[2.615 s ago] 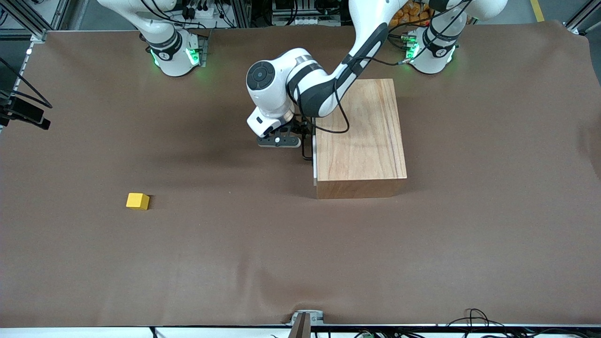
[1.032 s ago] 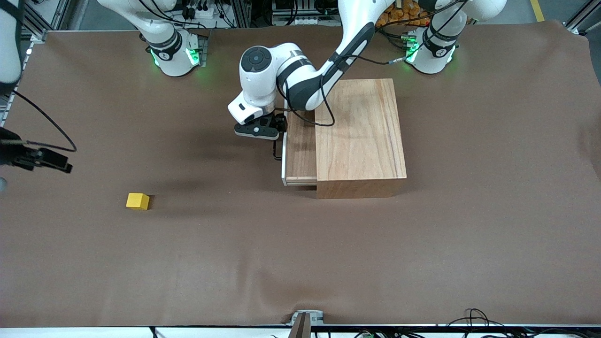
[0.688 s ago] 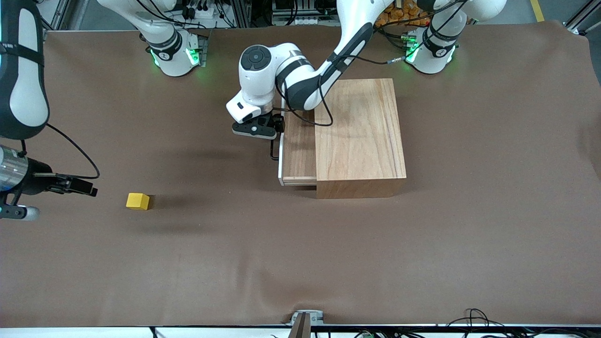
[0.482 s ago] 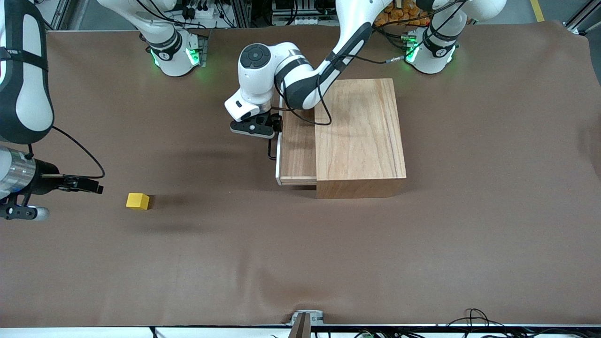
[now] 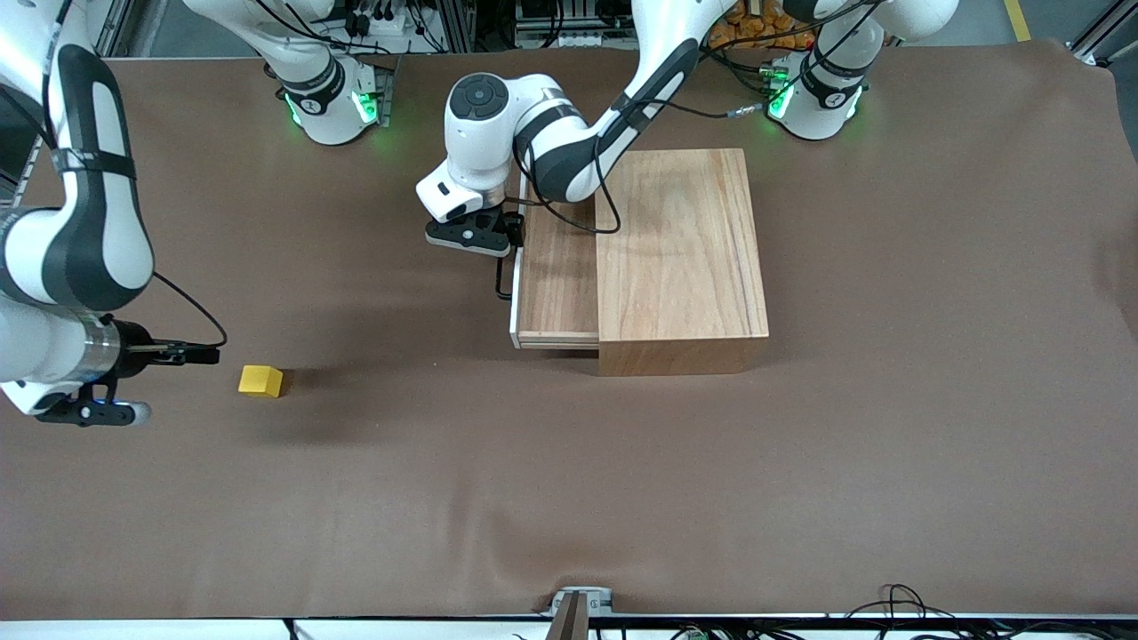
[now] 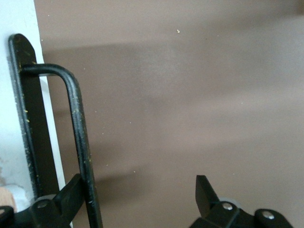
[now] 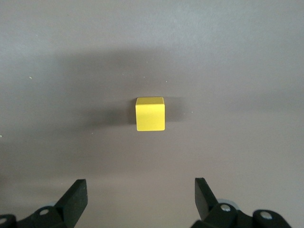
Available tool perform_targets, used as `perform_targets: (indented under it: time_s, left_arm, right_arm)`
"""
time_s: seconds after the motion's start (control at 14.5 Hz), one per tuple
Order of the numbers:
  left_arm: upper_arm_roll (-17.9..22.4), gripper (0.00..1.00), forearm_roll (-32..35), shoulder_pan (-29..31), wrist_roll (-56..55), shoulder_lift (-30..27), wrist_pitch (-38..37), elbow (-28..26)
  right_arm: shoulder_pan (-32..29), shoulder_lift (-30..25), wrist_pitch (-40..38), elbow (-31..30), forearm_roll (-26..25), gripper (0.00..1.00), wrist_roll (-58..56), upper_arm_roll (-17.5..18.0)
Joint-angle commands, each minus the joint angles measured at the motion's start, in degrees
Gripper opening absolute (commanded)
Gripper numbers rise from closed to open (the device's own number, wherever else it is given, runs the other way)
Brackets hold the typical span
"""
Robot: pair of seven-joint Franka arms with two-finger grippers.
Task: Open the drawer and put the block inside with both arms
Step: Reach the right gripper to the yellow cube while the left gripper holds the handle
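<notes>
The right gripper grabs the yellow block by its body next, to place the block inside the open drawer.
The drawer stands partly pulled out of the wooden box, toward the right arm's end of the table. My left gripper is open at the drawer's black wire handle. In the left wrist view the handle runs just inside one finger of the gripper. The yellow block lies on the cloth, nearer to the front camera than the box. My right gripper hovers open and empty over the cloth beside the block. In the right wrist view the block sits ahead of the open gripper.
The brown cloth covers the whole table. The drawer's tray holds nothing. Both green-lit arm bases stand along the table edge farthest from the front camera.
The left gripper has pulled the drawer farther out of the box. The right arm has swung into view and come down beside the block.
</notes>
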Motion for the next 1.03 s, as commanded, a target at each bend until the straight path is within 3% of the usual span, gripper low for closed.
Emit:
perform_targets:
  time_s: [0.0,0.28,0.83,0.96]
  left_arm:
    - [-1.2,1.00,-3.3,-2.8,-2.9,2.9,4.3,3.8]
    - [-0.5,1.00,-3.2,-3.0,-2.6,4.0,6.0,3.6]
    - [-0.5,1.00,-2.8,-3.0,-2.9,2.7,0.0,3.3]
    - [-0.3,1.00,-2.8,-3.0,-3.0,2.9,-0.8,3.3]
  right_arm:
    - [-2.9,2.7,1.1,1.0,1.3,1.00,-5.6,0.3]
    - [1.8,6.8,7.7,0.6,0.3,1.00,-0.2,-0.1]
    - [0.3,7.6,18.2,-7.8,0.3,1.00,-5.0,-0.1]
    - [-0.4,9.2,22.2,-8.4,-3.0,1.00,-5.0,-0.1]
